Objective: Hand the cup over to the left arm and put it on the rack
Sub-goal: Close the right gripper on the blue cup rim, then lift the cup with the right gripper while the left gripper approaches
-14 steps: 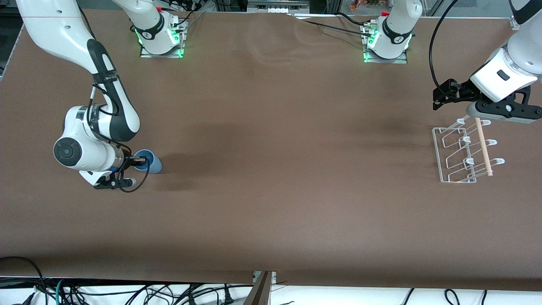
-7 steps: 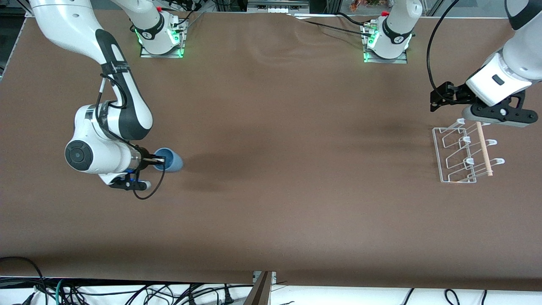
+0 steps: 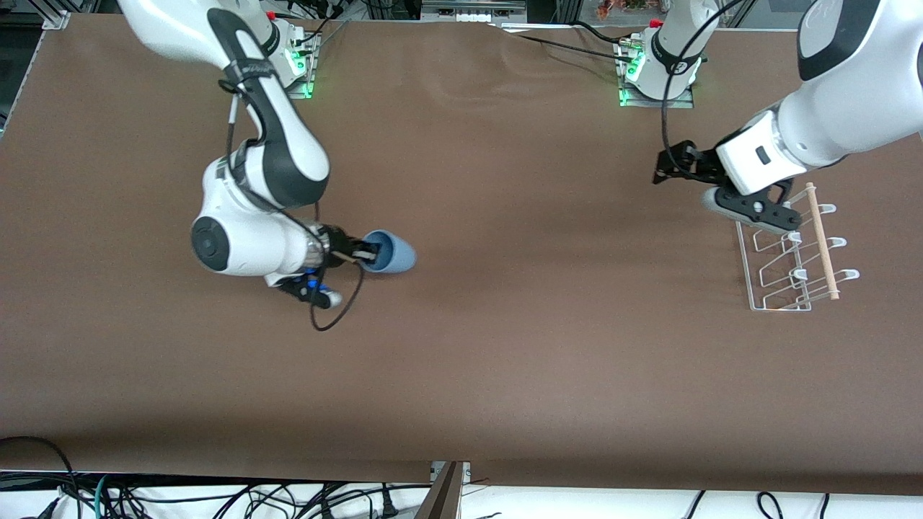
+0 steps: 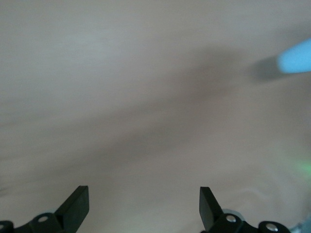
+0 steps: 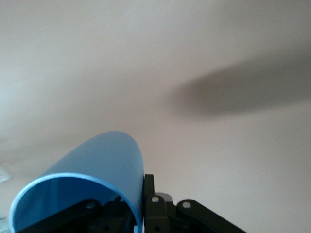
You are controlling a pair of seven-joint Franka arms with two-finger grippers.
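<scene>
The light-blue cup's open rim needs to stay free to slip onto the rack [image 3: 782, 252], so the left gripper should grab the cup by its closed bottom end [image 3: 406, 258].
My right gripper [image 3: 369, 254] is shut on the rim of the light-blue cup [image 3: 393, 253], one finger inside and one outside, and holds it on its side above the brown table. The cup takes up the lower left of the right wrist view [image 5: 92, 172], against the gripper [image 5: 138, 204]. My left gripper [image 3: 674, 169] is open and empty in the air beside the white wire rack [image 3: 782, 252], toward the middle of the table. In the left wrist view the gripper [image 4: 143, 206] shows bare table between its fingers, and the cup [image 4: 295, 61] is a small blue shape far off.
The rack stands at the left arm's end of the table with a wooden dowel [image 3: 822, 241] along one side. Both arm bases [image 3: 656, 68] stand at the table's back edge. Cables hang below the front edge [image 3: 216, 497].
My right arm has carried the cup toward the middle of the table. My left gripper has moved away from above the rack toward the middle of the table.
</scene>
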